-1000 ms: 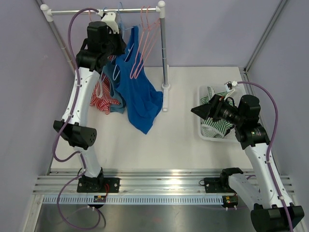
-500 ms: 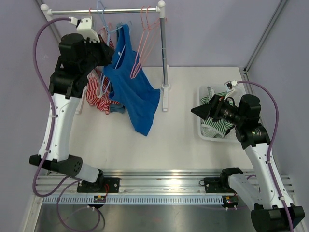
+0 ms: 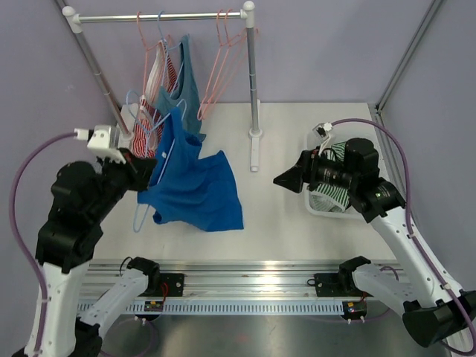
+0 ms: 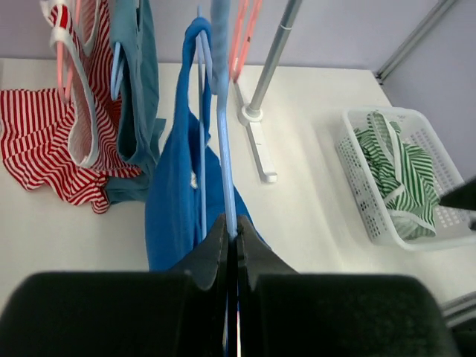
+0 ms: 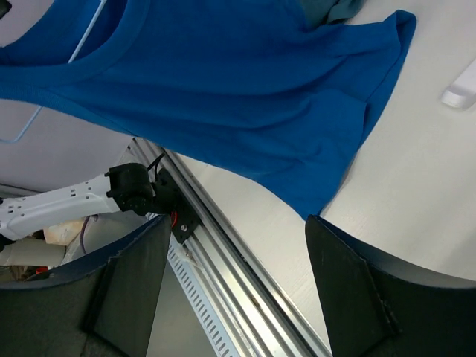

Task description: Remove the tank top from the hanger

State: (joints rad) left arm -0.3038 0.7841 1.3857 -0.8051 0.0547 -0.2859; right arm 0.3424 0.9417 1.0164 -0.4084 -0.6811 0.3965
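Note:
I should next grab the tank top by its strap near the hanger's loose end (image 3: pixel 176 120) with my right gripper. Then I can slide the tank top off the hanger.
A bright blue tank top (image 3: pixel 195 190) hangs on a light blue hanger (image 3: pixel 141 216), off the rail and high over the table's front left. My left gripper (image 3: pixel 140 178) is shut on the hanger's wire (image 4: pixel 225 178). In the left wrist view the top (image 4: pixel 172 201) drapes just beyond the shut jaws. My right gripper (image 3: pixel 284 179) is open and empty, facing left, a short way right of the top's hem. In the right wrist view the blue top (image 5: pixel 245 89) spreads across the upper half, beyond the wide-open fingers (image 5: pixel 130 279).
The rail (image 3: pixel 160 16) holds a red-striped top (image 3: pixel 155 74), a teal top (image 3: pixel 178 82) and empty pink hangers (image 3: pixel 223 59). Its post (image 3: pixel 253 74) stands mid-table on a white foot. A white basket (image 3: pixel 320 204) with a green-striped garment sits at right.
My left arm has swung toward the front, carrying the hanger and blue top off the rail, still high over the table. My right gripper has moved left toward the top.

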